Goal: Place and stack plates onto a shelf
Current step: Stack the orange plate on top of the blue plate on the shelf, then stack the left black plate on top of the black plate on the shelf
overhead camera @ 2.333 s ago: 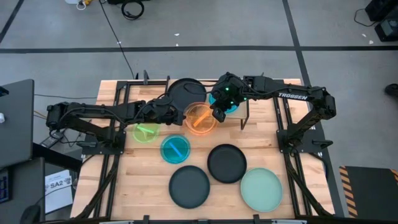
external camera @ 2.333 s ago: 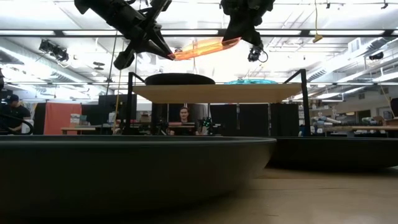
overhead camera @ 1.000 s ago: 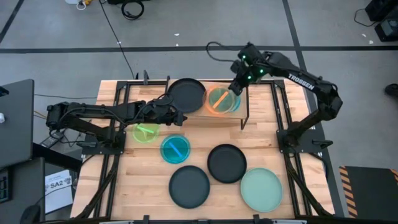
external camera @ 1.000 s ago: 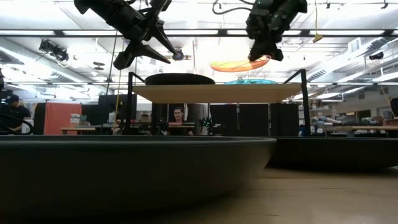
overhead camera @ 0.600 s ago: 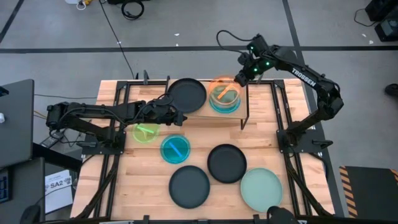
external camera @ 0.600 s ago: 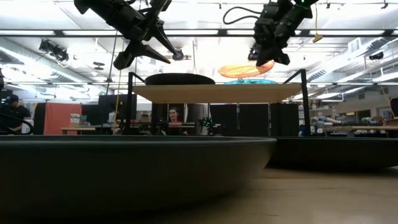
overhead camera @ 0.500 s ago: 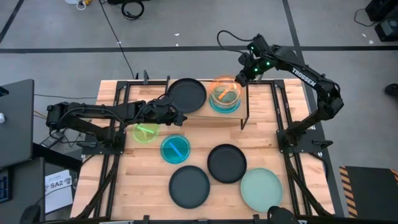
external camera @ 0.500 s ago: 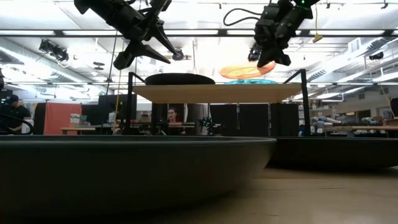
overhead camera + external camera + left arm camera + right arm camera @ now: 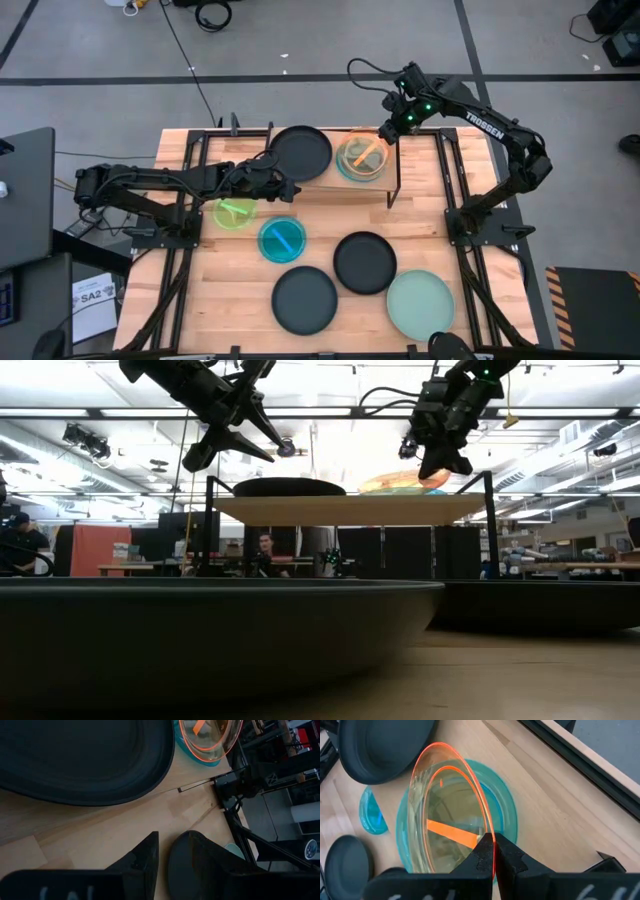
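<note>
I should open my right gripper now. The orange plate's lower edge is inside the teal plate's rim, so the orange plate would lie in the teal plate.
A tilted orange plate [image 9: 361, 153] hangs over a teal plate [image 9: 345, 170] on the right half of the shelf [image 9: 330, 190], with my right gripper [image 9: 385, 135] shut on it. A black plate [image 9: 300, 152] lies flat on the shelf's left half. My left gripper [image 9: 290, 188] hovers open at the shelf's near edge, below the black plate [image 9: 80, 760], touching nothing. On the table lie a lime green plate [image 9: 235, 212], a blue plate [image 9: 282, 238], two black plates [image 9: 365, 262] [image 9: 304, 298] and a mint plate [image 9: 420, 305]. My right gripper pinches the orange plate's rim [image 9: 486, 831] between its two fingers, on the plate's far right side. The fingers slant down from the far right. The plate is tilted, its held edge highest, its opposite edge [image 9: 365, 487] down at the teal plate; whether they touch I cannot tell.
The shelf's black metal legs [image 9: 392, 195] stand at its corners. The arms' black frames [image 9: 185, 200] [image 9: 470, 215] run along the table's left and right sides. Bare wood lies at the table's near left [image 9: 230, 300]. A person sits in the room beyond [image 9: 262, 552].
My right gripper has gone a little down toward the shelf and well to the right and toward the far edge, still shut on the orange plate. The plate has moved a little to the right and down closer to the teal plate, its free edge lowest.
</note>
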Action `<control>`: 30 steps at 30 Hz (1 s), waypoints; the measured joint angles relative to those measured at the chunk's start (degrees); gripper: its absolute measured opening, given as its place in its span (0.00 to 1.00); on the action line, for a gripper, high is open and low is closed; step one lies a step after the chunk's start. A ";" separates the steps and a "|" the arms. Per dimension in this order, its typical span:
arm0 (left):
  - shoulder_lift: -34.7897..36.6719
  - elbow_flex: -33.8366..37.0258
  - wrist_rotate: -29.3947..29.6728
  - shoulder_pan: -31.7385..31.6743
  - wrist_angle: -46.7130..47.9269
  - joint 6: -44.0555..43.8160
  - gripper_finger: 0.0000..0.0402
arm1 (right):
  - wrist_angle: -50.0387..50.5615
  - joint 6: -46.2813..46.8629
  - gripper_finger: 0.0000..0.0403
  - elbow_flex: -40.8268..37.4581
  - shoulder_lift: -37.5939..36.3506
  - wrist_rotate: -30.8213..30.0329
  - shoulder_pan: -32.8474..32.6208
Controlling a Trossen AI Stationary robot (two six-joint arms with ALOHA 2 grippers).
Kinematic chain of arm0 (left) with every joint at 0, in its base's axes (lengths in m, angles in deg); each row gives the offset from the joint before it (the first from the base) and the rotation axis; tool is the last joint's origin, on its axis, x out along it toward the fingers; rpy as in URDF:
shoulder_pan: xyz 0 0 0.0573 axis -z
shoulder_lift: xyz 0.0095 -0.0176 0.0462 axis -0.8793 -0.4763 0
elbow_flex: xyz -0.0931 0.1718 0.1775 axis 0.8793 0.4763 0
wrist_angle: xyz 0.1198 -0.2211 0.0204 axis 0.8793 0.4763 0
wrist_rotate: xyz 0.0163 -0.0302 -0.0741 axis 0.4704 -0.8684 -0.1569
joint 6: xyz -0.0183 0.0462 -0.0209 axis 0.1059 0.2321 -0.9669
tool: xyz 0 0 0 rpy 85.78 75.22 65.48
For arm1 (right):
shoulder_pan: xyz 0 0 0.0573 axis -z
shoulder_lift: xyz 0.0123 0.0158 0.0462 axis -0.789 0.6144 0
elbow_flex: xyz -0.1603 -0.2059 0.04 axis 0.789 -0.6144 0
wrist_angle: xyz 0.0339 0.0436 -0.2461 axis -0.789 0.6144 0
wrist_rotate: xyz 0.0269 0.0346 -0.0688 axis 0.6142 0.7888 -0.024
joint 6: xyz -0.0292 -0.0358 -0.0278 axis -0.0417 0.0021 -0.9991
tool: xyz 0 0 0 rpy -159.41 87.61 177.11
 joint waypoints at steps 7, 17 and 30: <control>0.00 0.00 0.00 -0.01 -0.01 0.00 0.28 | -0.08 0.41 0.07 -0.02 0.00 -3.85 -0.02; 0.00 0.00 0.00 -0.01 -0.02 0.00 0.28 | -0.08 0.41 0.15 -0.04 0.00 -4.07 -0.02; 0.00 0.00 0.00 -0.01 0.00 0.00 0.28 | -1.12 0.24 0.32 -0.07 0.00 -4.11 -0.13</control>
